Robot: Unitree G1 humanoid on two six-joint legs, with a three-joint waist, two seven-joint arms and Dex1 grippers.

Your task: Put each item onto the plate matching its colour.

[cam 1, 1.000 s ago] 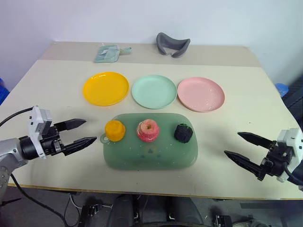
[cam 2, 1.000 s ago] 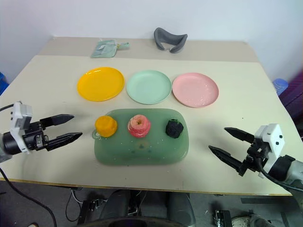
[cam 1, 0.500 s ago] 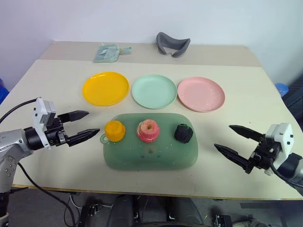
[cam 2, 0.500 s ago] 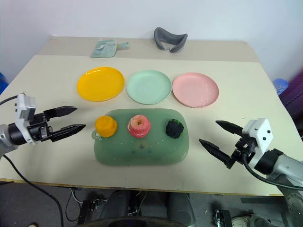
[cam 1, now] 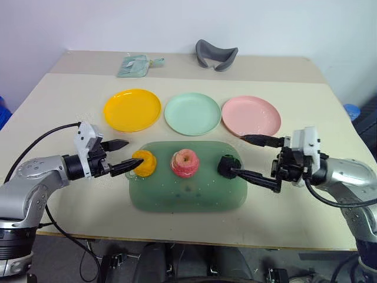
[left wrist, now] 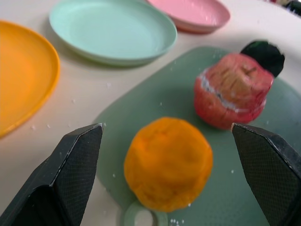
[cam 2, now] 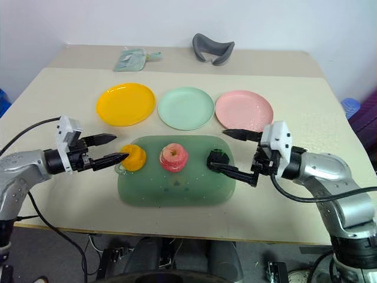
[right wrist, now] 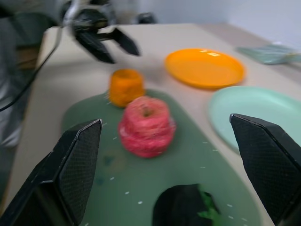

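My left gripper's fingers stop above the yellow-orange item over the green board [cam 1: 188, 197], so it is too early to close. My left gripper lowers, then closes on the item.
On the translucent green board [cam 1: 188, 197] stand three items in a row: a yellow-orange one [cam 1: 143, 163], a red-pink one [cam 1: 184, 163] and a dark green one [cam 1: 227, 165]. Behind the board lie the yellow plate [cam 1: 132, 109], the mint plate [cam 1: 192, 114] and the pink plate [cam 1: 251, 116], all bare. My left gripper [cam 1: 131, 154] is open at the board's left end, and its fingers are still above and short of the yellow-orange item [left wrist: 168, 162]. My right gripper [cam 1: 237, 154] is open and points left. The dark green item [right wrist: 186, 205] lies low between its fingers.
A grey curved cushion [cam 1: 215, 55] and a pale green pouch [cam 1: 136, 65] lie at the table's far edge. A black cable trails from my left arm over the table's left side. Bare tabletop flanks the board on both sides.
Both grippers have moved inward to the board. The left one closed in on the yellow-orange item. The right one swung left and turned toward the dark green item. Both stayed open.
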